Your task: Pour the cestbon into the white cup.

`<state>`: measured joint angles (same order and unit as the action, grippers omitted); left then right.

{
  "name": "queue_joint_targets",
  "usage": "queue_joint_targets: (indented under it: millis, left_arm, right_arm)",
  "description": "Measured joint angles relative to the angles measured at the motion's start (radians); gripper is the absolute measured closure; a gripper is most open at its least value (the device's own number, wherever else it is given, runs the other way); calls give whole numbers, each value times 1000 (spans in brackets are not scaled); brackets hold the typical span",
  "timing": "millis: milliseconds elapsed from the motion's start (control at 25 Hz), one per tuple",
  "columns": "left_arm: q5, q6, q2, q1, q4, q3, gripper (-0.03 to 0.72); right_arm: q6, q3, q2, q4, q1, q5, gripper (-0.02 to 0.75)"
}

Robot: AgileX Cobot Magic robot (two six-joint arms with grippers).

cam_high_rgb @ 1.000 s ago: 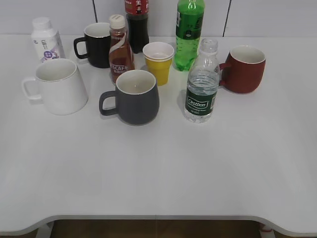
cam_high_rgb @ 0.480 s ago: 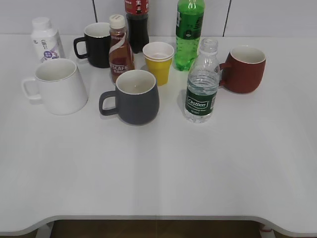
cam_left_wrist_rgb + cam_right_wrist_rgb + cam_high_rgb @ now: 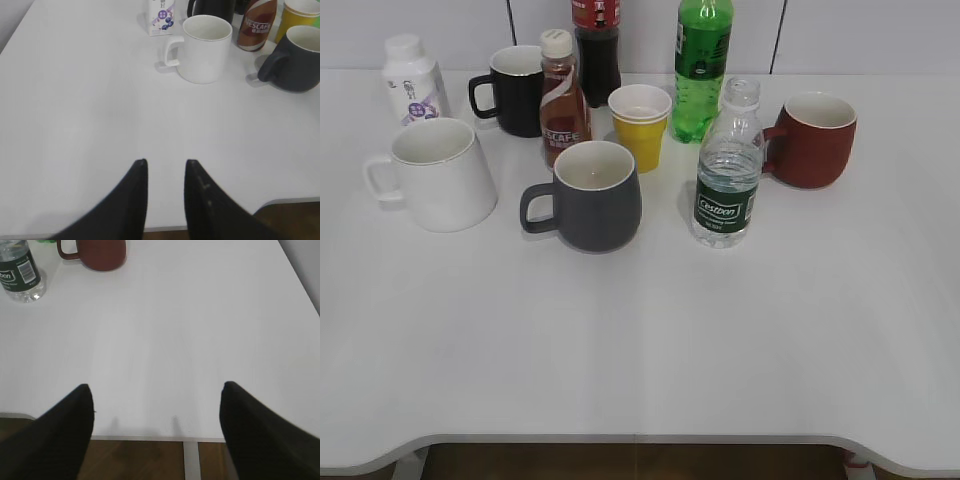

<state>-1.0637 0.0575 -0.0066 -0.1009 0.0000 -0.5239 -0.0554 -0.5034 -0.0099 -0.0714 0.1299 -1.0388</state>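
Observation:
My left gripper grabs the white cup [image 3: 438, 174] by its handle [image 3: 378, 178] next, to hold the cup steady for the pour.
The cestbon [image 3: 727, 170], a small clear bottle with a dark green label and no cap, stands upright right of centre on the table; its lower part shows in the right wrist view [image 3: 19, 273]. The white cup [image 3: 438, 174], a large white mug with its handle to the left, stands at the left; it also shows in the left wrist view [image 3: 205, 47]. My left gripper [image 3: 165, 162] is open a little and empty, over the table's front edge, well short of the white cup. My right gripper [image 3: 157, 387] is wide open and empty at the front edge. Neither gripper shows in the exterior view.
A grey mug [image 3: 590, 195] stands between cup and bottle. Behind are a black mug [image 3: 515, 90], a Nescafe bottle [image 3: 563, 100], a yellow paper cup [image 3: 640, 125], a green soda bottle [image 3: 701, 65], a dark bottle [image 3: 597, 45], a red mug [image 3: 813, 139] and a white pill bottle [image 3: 412, 80].

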Motion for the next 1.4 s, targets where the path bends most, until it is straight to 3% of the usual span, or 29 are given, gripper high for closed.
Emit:
queue_joint_targets:
  millis: [440,600,800,1000,1200,1400]
  left_arm:
    - [69,0,11,0,-18,-18,500]
    - [468,0,68,0,-15,-10,498]
    - [963,0,267,0,42,92,465]
    - [1356,0,680,0,113,205,413]
    - [1778,0,1133,15,116,215,386]
    - [2053,0,1467,70,114,216,355]
  right_arm:
    - [0,0,0,0,0,0,150]
    - [0,0,0,0,0,0,150]
    - [0,0,0,0,0,0,150]
    - [0,0,0,0,0,0,150]
    - [0,0,0,8,0,0,150]
    - [0,0,0,12,0,0,150]
